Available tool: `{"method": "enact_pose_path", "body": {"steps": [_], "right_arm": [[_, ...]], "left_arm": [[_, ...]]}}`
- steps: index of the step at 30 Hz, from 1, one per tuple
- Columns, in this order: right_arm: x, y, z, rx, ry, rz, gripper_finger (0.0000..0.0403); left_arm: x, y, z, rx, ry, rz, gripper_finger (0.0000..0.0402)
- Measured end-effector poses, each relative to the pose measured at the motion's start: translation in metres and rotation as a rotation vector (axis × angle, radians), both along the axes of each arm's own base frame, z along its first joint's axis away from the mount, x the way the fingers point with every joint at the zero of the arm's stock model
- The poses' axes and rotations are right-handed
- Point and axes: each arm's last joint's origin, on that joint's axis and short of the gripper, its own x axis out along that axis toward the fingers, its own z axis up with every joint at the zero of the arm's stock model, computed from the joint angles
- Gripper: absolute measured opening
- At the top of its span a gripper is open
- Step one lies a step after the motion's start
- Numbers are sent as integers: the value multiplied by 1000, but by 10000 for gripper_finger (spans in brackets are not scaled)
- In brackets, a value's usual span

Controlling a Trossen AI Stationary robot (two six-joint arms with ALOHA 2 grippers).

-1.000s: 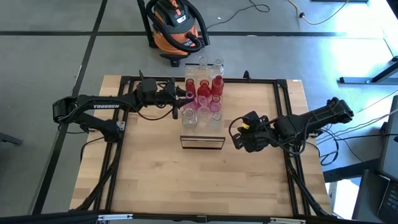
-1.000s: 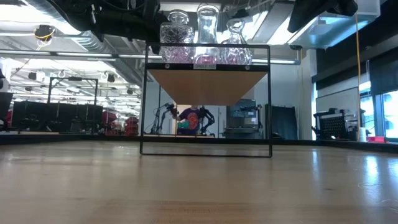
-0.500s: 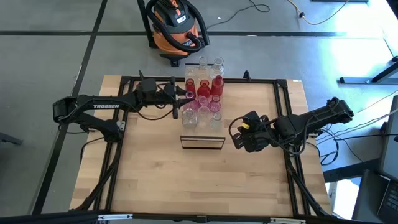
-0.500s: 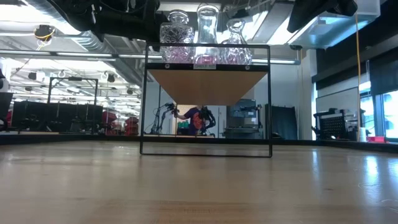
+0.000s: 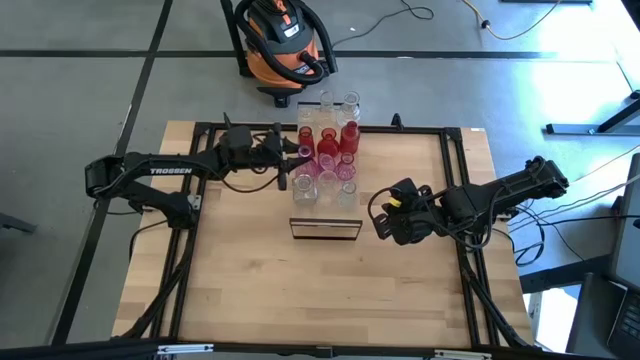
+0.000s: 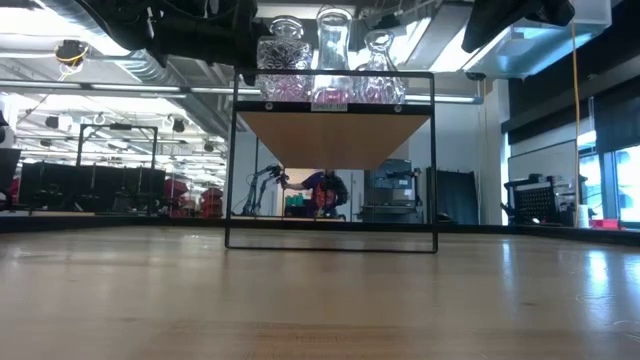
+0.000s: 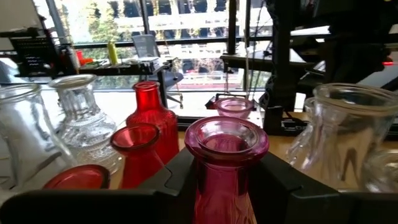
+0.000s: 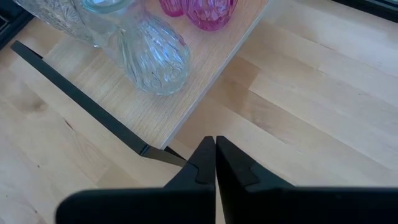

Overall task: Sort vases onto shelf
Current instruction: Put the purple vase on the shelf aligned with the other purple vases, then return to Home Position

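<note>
The pink vase [image 5: 305,154] stands upright over the shelf [image 5: 325,222], the vase's rim among the standing vases, so my left gripper opens next.
The shelf [image 5: 325,222] stands mid-table and carries several small red, pink and clear vases [image 5: 327,150]. The low view shows three of them on its top [image 6: 333,55]. My left gripper [image 5: 303,152] reaches in level from the left side of the shelf and is shut on a pink vase [image 7: 225,158] at the left edge of the group. Red vases [image 7: 149,121] and clear vases [image 7: 81,121] stand around it. My right gripper [image 5: 385,226] hovers shut by the shelf's near right corner [image 8: 163,144], touching nothing. My left gripper pinches the pink vase's neck [image 7: 225,186], just below its flared rim, between its two fingers [image 7: 180,177]. The fingers come in level from the table's left. The vase stands upright in the hold. Its foot is hidden by the gripper, so whether it rests on the shelf cannot be told.
An orange and black vacuum cleaner [image 5: 283,40] sits on the floor beyond the table's far edge. A black frame [image 5: 200,127] runs round the tabletop. Bare wood [image 5: 320,290] lies in front of the shelf. A person [image 6: 322,190] shows far off in the room.
</note>
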Motion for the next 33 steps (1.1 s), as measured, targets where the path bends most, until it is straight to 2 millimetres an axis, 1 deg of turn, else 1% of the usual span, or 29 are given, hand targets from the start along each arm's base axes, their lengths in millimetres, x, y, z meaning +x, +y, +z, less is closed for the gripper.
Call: {"method": "enact_pose_path", "body": {"steps": [3, 5, 13, 17, 23, 29, 33], "right_arm": [[0, 0, 0, 0, 0, 0, 0], [0, 0, 0, 1, 0, -1, 0], [0, 0, 0, -3, -2, -3, 0], [0, 0, 0, -4, -2, -3, 0], [0, 0, 0, -4, -2, -3, 0], [0, 0, 0, -6, 0, -3, 0], [0, 0, 0, -12, 2, -5, 0]], "left_arm": [[0, 1, 0, 0, 1, 13, 108], [1, 1, -1, -4, 0, 11, 118], [1, 1, -1, -29, -6, 10, 193], [1, 1, 1, -24, -23, 14, 213], [1, 1, 6, -9, -77, 31, 219], [1, 1, 7, -71, -102, 34, 220], [0, 1, 15, -113, -197, 37, 220]]}}
